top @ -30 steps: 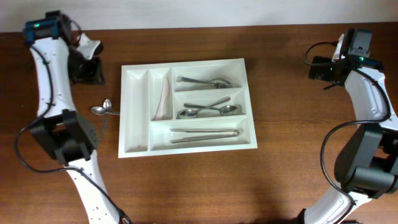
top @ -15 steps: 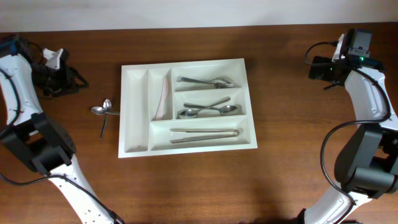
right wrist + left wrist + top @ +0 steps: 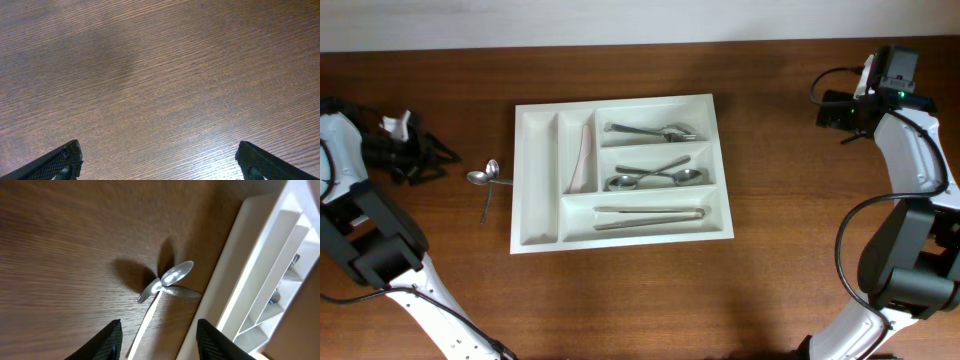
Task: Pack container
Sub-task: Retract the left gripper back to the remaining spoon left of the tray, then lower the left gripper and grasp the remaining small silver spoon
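Observation:
The crossed spoon should be grabbed by its bowl end with my left gripper next. Then its handle will go first into the empty narrow section of the tray.
The white cutlery tray [image 3: 536,140] lies mid-table; its edge shows in the left wrist view [image 3: 235,280]. It holds spoons and forks [image 3: 655,176], long utensils [image 3: 650,216] and a pale piece [image 3: 584,158]. Two loose spoons [image 3: 485,180] lie crossed on the wood just left of the tray, also seen in the left wrist view [image 3: 167,280]. My left gripper [image 3: 415,158] is open and empty at the far left, left of the spoons; in its wrist view its fingertips [image 3: 160,345] straddle one spoon's handle. My right gripper [image 3: 157,160] is open over bare wood at the far right.
The tray's leftmost narrow compartment holds nothing visible. The table's back edge meets a white wall [image 3: 620,20]. Bare wood [image 3: 640,300] lies in front of the tray and between the tray and the right arm [image 3: 905,160].
My left arm has swung a little to the left and toward the front, and its gripper has come down. The right arm, tray and spoons have not moved.

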Robot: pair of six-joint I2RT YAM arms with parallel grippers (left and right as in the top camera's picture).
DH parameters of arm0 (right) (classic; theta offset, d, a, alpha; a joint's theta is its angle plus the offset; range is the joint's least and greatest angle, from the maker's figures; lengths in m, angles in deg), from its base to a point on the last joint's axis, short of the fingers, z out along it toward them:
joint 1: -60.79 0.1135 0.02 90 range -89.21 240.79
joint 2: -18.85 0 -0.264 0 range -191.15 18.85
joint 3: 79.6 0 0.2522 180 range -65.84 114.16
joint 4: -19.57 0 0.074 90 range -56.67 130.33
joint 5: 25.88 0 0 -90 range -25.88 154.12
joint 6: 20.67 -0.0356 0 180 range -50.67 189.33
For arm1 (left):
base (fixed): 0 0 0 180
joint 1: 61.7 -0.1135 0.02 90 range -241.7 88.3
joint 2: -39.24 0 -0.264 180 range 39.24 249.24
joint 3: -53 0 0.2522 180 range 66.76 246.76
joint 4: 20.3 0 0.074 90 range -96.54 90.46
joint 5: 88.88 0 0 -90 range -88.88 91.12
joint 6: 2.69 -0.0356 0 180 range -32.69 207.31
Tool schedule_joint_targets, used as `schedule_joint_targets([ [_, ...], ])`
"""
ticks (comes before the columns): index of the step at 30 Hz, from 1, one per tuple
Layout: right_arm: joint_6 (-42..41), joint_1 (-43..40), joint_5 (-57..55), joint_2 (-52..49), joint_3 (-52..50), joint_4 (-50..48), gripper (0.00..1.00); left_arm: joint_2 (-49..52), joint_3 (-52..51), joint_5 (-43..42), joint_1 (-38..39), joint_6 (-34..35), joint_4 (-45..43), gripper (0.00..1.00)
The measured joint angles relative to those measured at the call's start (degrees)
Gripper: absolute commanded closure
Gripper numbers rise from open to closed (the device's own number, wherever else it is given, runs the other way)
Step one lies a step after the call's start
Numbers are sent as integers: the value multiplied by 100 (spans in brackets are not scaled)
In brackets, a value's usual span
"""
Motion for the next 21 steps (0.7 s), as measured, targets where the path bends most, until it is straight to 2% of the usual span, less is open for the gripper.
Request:
schedule_joint_targets([
  [8,-4,0,0,0,0,0,1,0,-647,-334,7,20,-330,51],
  [21,0,0,-2,0,0,0,1,0,-911,-385,4,37,-881,51],
])
